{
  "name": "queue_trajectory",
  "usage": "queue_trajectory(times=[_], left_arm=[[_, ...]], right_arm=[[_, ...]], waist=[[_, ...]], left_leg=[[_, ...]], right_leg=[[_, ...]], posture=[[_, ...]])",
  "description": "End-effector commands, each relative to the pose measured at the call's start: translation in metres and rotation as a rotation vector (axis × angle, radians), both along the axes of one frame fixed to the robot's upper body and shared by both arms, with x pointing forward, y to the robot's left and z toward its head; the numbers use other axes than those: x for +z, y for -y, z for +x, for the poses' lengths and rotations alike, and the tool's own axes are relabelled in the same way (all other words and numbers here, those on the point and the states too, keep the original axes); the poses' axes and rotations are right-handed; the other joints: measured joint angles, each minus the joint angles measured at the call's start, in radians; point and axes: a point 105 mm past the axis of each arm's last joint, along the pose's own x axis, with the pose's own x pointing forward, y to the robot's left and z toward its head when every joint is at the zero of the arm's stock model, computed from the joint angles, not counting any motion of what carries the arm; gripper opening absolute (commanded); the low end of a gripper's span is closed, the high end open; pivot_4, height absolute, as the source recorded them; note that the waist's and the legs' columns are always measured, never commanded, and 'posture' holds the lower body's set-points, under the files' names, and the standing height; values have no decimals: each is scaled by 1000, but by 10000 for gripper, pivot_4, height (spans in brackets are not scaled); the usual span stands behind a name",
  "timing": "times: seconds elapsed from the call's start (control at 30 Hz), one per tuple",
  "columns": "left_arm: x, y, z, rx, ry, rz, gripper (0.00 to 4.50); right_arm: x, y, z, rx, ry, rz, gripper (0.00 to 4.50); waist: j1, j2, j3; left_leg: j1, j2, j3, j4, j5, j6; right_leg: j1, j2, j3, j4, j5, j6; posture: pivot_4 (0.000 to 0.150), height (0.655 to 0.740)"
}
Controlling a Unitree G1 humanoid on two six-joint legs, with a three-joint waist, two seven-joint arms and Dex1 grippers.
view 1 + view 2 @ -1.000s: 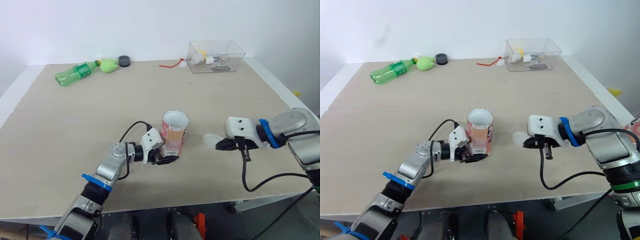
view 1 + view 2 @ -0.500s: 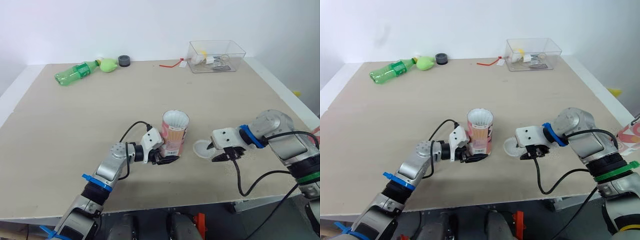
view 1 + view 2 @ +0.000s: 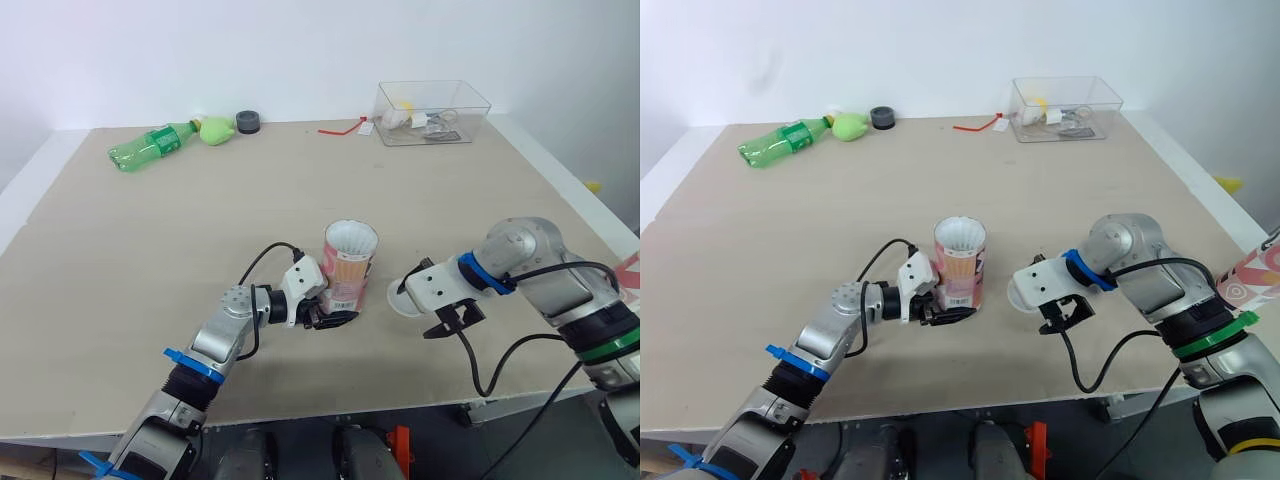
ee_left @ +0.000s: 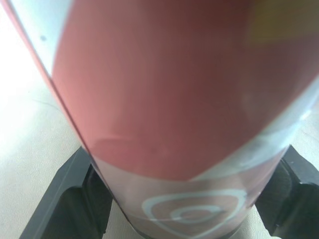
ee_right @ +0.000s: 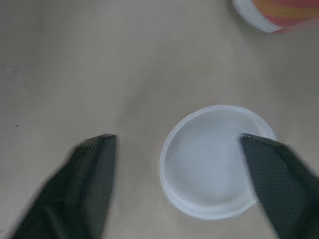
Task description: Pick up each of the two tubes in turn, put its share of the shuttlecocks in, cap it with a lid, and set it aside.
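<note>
The right gripper will next grab the white lid by its rim (image 5: 168, 186), so that it can cap the pink-and-white tube with the shuttlecocks inside.
A short pink-and-white tube (image 3: 350, 265) stands upright mid-table, with white shuttlecock feathers (image 3: 351, 238) showing in its open top. My left gripper (image 3: 330, 318) is shut on the tube's base; in the left wrist view the tube (image 4: 169, 114) sits between both black fingers (image 4: 60, 199). A white round lid (image 3: 402, 297) lies flat on the table just right of the tube. My right gripper (image 3: 447, 320) hovers open over the lid (image 5: 217, 162), its fingers (image 5: 92, 184) either side of it and apart from it. A second patterned tube (image 3: 1255, 280) shows at the right edge, on the table.
At the back of the table lie a green plastic bottle (image 3: 150, 147), a green lump (image 3: 217, 130), a dark cap (image 3: 248, 122), a red strip (image 3: 342, 128) and a clear plastic box (image 3: 432, 112) of small items. The table's front edge runs close below both grippers.
My right gripper carried the lid down and left toward the tube, set it on the table and opened off it. The left gripper and tube have not moved.
</note>
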Motion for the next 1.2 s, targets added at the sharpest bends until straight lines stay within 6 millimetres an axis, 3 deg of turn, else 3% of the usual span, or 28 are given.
queue_trajectory(times=[0.03, 0.23, 0.63, 0.83, 0.93, 1.2], left_arm=[[8, 2, -1, 0, 25, -24, 31532], [8, 0, -1, 10, 23, -27, 31532], [8, -1, 1, 19, 26, -25, 31532], [3, -7, 11, 71, 52, -5, 31532], [5, -12, 24, 131, 86, -7, 31532], [4, -15, 41, 189, 127, 4, 31532]], right_arm=[[6, 3, 1, 30, 5, -44, 27436], [6, 10, -2, 11, -30, -68, 1178], [6, 16, 0, -19, -53, -79, 487], [58, 6, 17, 2, 48, 107, 487], [79, 12, 24, 13, 112, 107, 487], [118, 9, 33, 62, 223, 151, 487]], waist=[[0, 0, 0], [0, 0, 0], [0, 0, 0], [-1, 0, 0], [0, 0, 0], [-2, 0, 1]], left_leg=[[0, 0, 0, 0, 0, 0], [0, 0, 0, 0, 0, 0], [0, 0, 0, 0, 0, 0], [1, 1, 1, 0, 0, 0], [1, 1, 1, 0, 0, 0], [1, 1, 4, -1, 0, -1]], right_leg=[[0, 0, 0, 0, 0, 0], [0, 0, 0, 0, 0, 0], [0, -1, -1, 0, 0, -1], [0, -1, -1, 0, 1, -2], [0, 0, -1, 0, 1, -2], [-1, -2, 0, 0, 2, -4]], posture=[[1500, 7400], [1500, 7400], [1500, 7400], [1500, 7400], [1500, 7400], [1500, 7400]])
